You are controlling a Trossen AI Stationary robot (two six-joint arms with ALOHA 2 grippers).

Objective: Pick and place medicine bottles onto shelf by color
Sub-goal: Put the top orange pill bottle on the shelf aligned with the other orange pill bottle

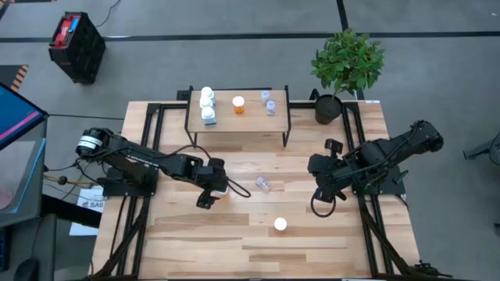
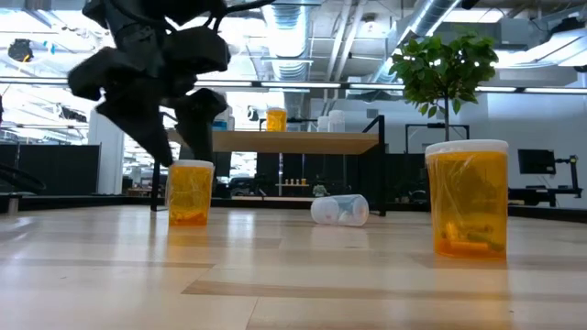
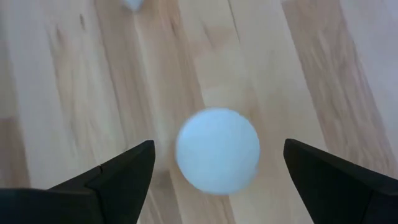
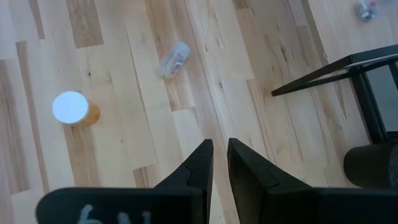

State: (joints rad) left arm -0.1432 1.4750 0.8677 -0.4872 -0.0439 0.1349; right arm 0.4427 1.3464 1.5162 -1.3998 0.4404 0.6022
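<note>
My left gripper should lower before closing: its fingers are higher, with boards between them and the bottle's white cap (image 3: 217, 150) in the left wrist view.
My left gripper (image 1: 212, 187) (image 3: 219, 146) is open, pointing down over an upright orange bottle with a white cap (image 3: 217, 151) (image 2: 190, 192). Its fingers stand on either side of the cap and do not touch it. A second orange bottle (image 1: 280, 225) (image 2: 466, 199) stands nearer the table's near edge. A clear bottle (image 1: 263, 184) (image 2: 339, 209) lies on its side at mid-table. The shelf (image 1: 238, 123) at the far side carries white bottles (image 1: 207, 105) on the left, one orange bottle (image 1: 238, 104) in the middle and clear ones (image 1: 268, 101) on the right. My right gripper (image 1: 320, 190) (image 4: 221, 155) is shut and empty.
A potted plant (image 1: 344, 66) stands at the table's far right corner, beside the shelf. The shelf's black legs (image 4: 336, 68) stand near my right arm. Bare wooden tabletop (image 1: 195, 242) lies toward the near edge.
</note>
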